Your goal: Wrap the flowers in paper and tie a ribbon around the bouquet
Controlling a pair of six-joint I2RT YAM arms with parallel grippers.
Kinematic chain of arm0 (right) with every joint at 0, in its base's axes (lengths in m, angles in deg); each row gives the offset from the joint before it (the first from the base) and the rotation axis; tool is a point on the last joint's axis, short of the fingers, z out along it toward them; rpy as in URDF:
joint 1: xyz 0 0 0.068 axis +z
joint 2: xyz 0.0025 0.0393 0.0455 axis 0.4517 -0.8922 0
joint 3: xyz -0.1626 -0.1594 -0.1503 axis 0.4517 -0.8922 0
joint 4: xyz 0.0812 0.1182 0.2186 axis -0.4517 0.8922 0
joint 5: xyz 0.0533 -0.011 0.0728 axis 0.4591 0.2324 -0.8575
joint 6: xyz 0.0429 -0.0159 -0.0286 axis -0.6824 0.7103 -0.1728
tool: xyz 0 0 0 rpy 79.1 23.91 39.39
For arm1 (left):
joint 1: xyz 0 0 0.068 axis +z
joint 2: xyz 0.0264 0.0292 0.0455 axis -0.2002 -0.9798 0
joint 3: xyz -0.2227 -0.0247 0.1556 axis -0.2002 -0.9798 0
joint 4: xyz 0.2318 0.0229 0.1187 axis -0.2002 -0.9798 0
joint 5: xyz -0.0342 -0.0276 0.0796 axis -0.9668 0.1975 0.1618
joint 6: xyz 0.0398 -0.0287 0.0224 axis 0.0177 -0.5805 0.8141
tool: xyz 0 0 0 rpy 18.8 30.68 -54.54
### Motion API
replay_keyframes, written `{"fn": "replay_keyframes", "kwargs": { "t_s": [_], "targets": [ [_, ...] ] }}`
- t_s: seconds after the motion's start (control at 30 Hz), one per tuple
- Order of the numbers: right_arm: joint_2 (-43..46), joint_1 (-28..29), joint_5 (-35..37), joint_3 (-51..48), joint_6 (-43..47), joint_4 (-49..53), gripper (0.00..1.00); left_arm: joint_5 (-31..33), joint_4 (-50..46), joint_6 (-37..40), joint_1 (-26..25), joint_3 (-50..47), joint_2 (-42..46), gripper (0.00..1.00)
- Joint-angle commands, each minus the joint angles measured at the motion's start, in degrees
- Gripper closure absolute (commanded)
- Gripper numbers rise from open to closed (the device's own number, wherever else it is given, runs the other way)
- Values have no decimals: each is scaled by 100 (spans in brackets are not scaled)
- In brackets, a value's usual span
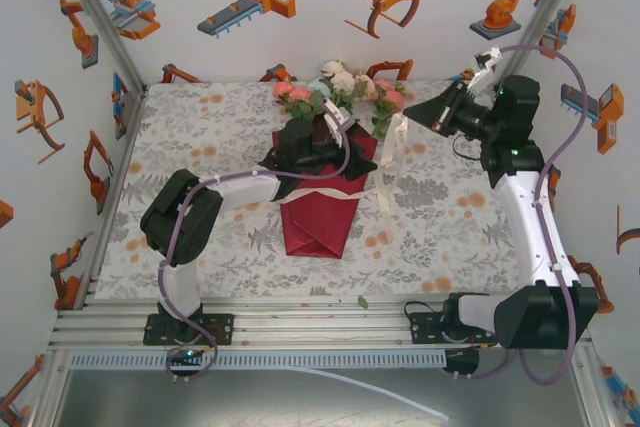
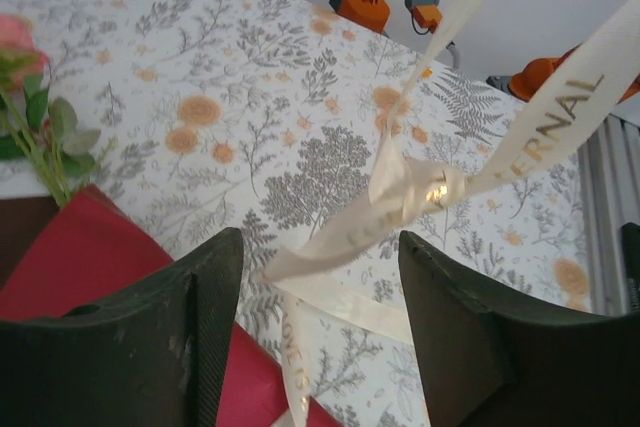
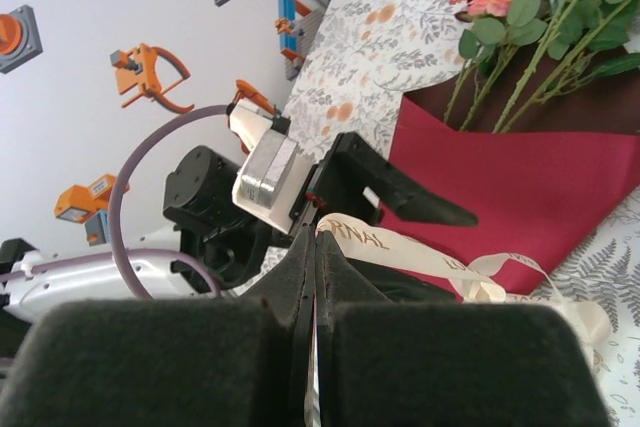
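My left gripper grabs the cream ribbon (image 2: 410,192) at its knotted loop (image 2: 357,225) next, so that my right gripper can let go of it.
The bouquet lies mid-table: pink, white and pale green flowers (image 1: 340,87) stick out of a crimson paper (image 1: 318,215) cone that points toward the near edge. My left gripper (image 1: 335,137) hovers over the cone's upper part. In the left wrist view this gripper (image 2: 320,247) is open, and a knotted loop of the cream ribbon (image 2: 410,192) hangs loose between the fingers without being pinched. Red paper (image 2: 90,257) lies under the left finger. My right gripper (image 1: 418,115) is raised at the right and shut on the ribbon (image 3: 400,247), which drapes down to the cloth (image 1: 385,177).
The floral tablecloth (image 1: 200,147) covers the table between white walls with orange robot stickers. An aluminium rail (image 1: 300,322) runs along the near edge, with a loose green leaf (image 1: 362,301) beside it. Open cloth lies left and right of the bouquet.
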Motion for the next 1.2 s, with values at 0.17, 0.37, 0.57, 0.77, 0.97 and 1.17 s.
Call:
{"fn": "replay_keyframes", "kwargs": {
  "t_s": [0.17, 0.37, 0.57, 0.77, 0.97, 1.17],
  "targets": [
    [14, 112, -138, 299, -42, -70, 100, -454, -778, 1203, -314, 714, -306, 46],
    [-33, 107, 22, 370, -29, 50, 100, -403, -1122, 1498, -518, 622, -294, 49],
    [-42, 107, 91, 363, -26, 114, 100, -279, -837, 1315, -504, 628, -273, 92],
    [-410, 73, 2086, 684, 1164, 1892, 88, -236, -415, 464, -342, -168, 674, 100],
    [-504, 71, 2106, 647, 1643, 2274, 41, -97, -17, -322, -156, -869, 1348, 100],
    [360, -34, 1940, -533, 1915, 1791, 32, -339, 539, -1098, 202, -1226, 1625, 100]
  ]
}}
